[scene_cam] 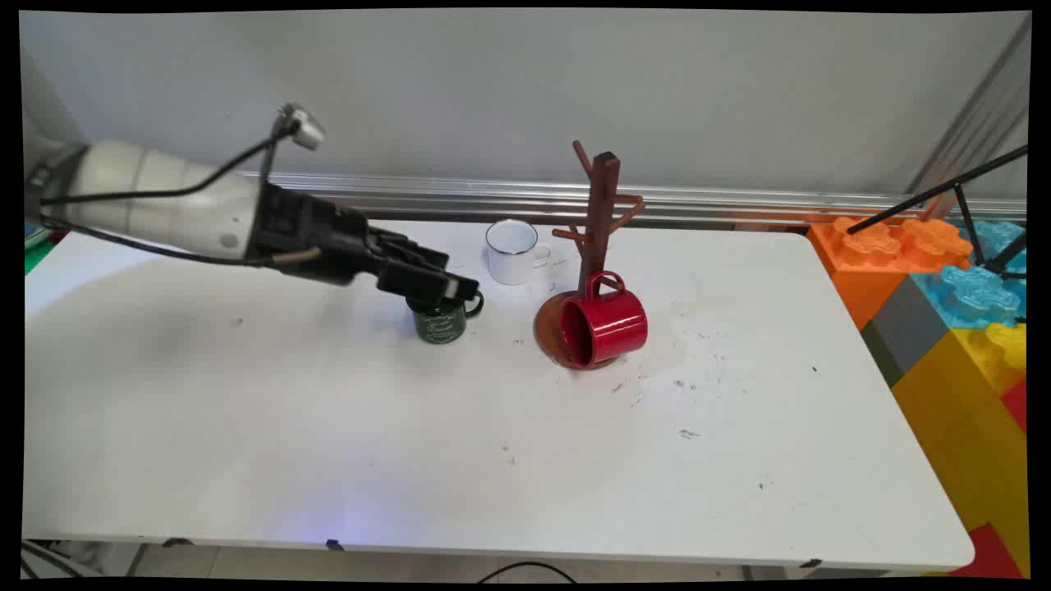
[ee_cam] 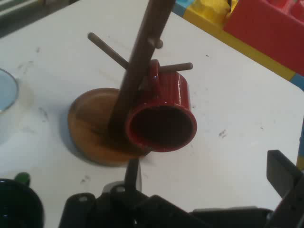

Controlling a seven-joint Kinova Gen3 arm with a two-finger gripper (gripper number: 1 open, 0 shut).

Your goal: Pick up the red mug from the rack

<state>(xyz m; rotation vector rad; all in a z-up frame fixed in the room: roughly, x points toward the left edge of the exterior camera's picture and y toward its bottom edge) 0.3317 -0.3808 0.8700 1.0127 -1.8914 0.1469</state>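
Observation:
Next, my gripper grabs the red mug by its rim and side [scene_cam: 579,345] to lift it off the wooden mug tree [scene_cam: 599,215].
My gripper [scene_cam: 453,289] hangs low over the table, open, with nothing between its fingers [ee_cam: 133,176]. A dark green mug [scene_cam: 442,320] stands upright right under it; in the hand view the green mug [ee_cam: 15,205] shows only as a rim at the bottom left corner. Ahead of the gripper a wooden mug tree [scene_cam: 599,215] rises from a round base [ee_cam: 92,124]. A red mug [scene_cam: 609,325] hangs by its handle from a low peg, and the red mug [ee_cam: 164,118] turns its mouth towards the hand camera. A white enamel mug [scene_cam: 512,251] stands behind, between green mug and tree.
Large coloured building blocks [scene_cam: 952,304] are stacked off the table's right end, with a black tripod leg [scene_cam: 936,193] above them. A metal rail [scene_cam: 739,205] runs along the wall behind the table [scene_cam: 328,443]. Small dark marks speckle the tabletop right of the tree.

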